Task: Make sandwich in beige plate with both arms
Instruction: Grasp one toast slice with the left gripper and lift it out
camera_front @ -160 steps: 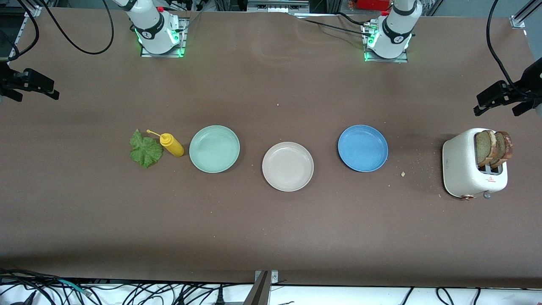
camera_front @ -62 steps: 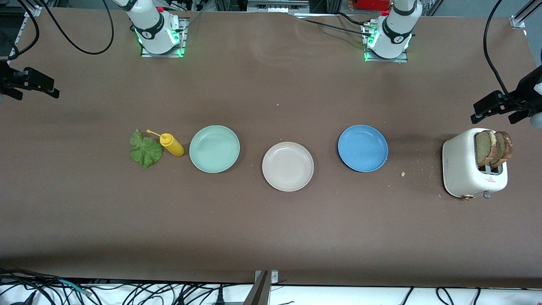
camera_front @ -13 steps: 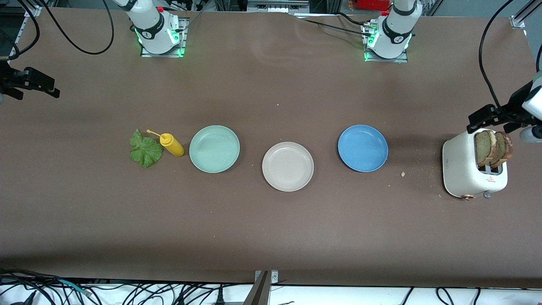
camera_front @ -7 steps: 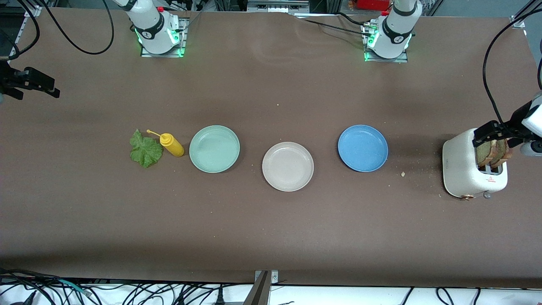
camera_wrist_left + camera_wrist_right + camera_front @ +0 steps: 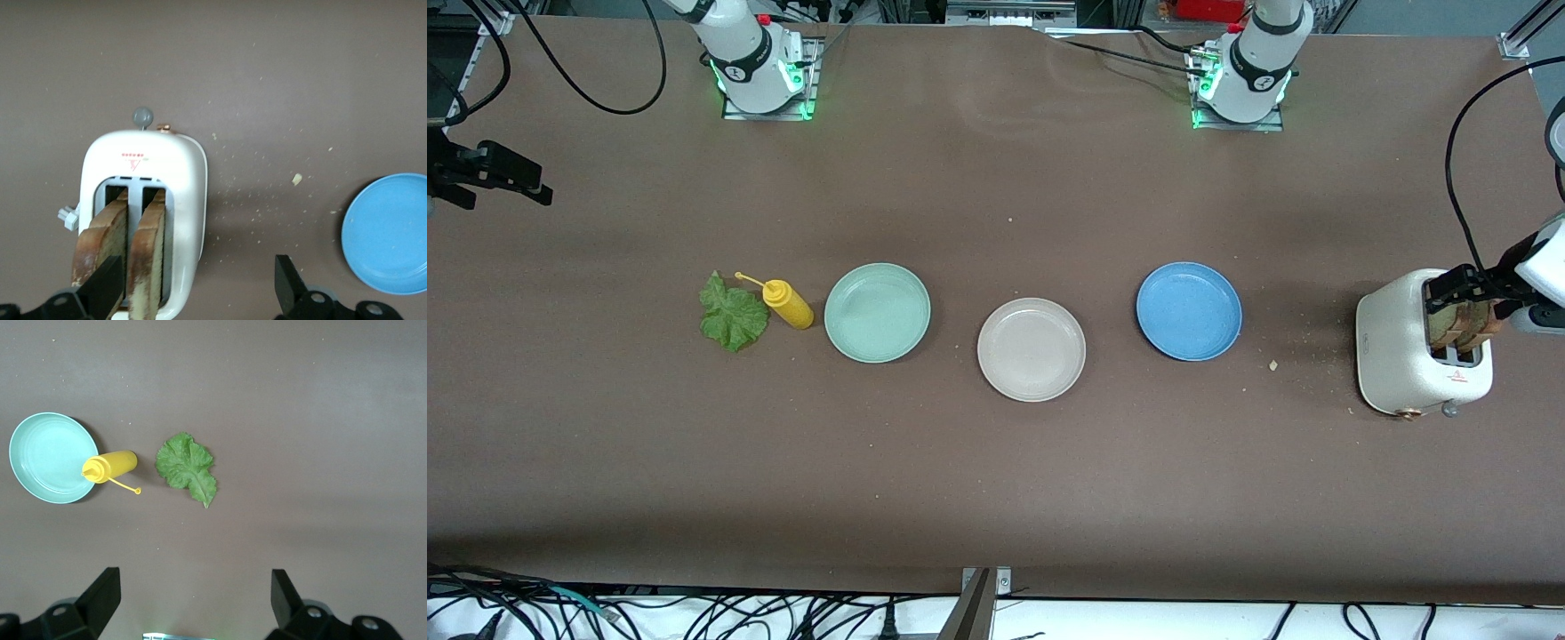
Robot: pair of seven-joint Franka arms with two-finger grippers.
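Observation:
I should next use my left gripper to grab a bread slice by its crust edge, which sticks out of the toaster, to start the sandwich on the beige plate (image 5: 1032, 349).
Two brown bread slices (image 5: 1461, 327) (image 5: 148, 247) stand upright in the slots of a white toaster (image 5: 1400, 347) (image 5: 190, 173) at the left arm's end of the table. My left gripper (image 5: 1472, 298) (image 5: 197, 290) hangs open just over them, one finger above the slices, the other out past the toaster's side. The beige plate (image 5: 1032, 349) sits bare at mid-table. A green lettuce leaf (image 5: 732, 316) (image 5: 187, 467) lies toward the right arm's end. My right gripper (image 5: 538, 188) (image 5: 193, 607) waits open, high over that end.
A yellow squeeze bottle (image 5: 787, 304) (image 5: 110, 465) lies between the lettuce and a mint-green plate (image 5: 877, 312) (image 5: 47, 457). A blue plate (image 5: 1189, 310) (image 5: 390, 233) sits between the beige plate and the toaster. Crumbs dot the table near the toaster.
My left gripper has come down from above the table's end to just above the toaster and the slices. The right arm has not moved.

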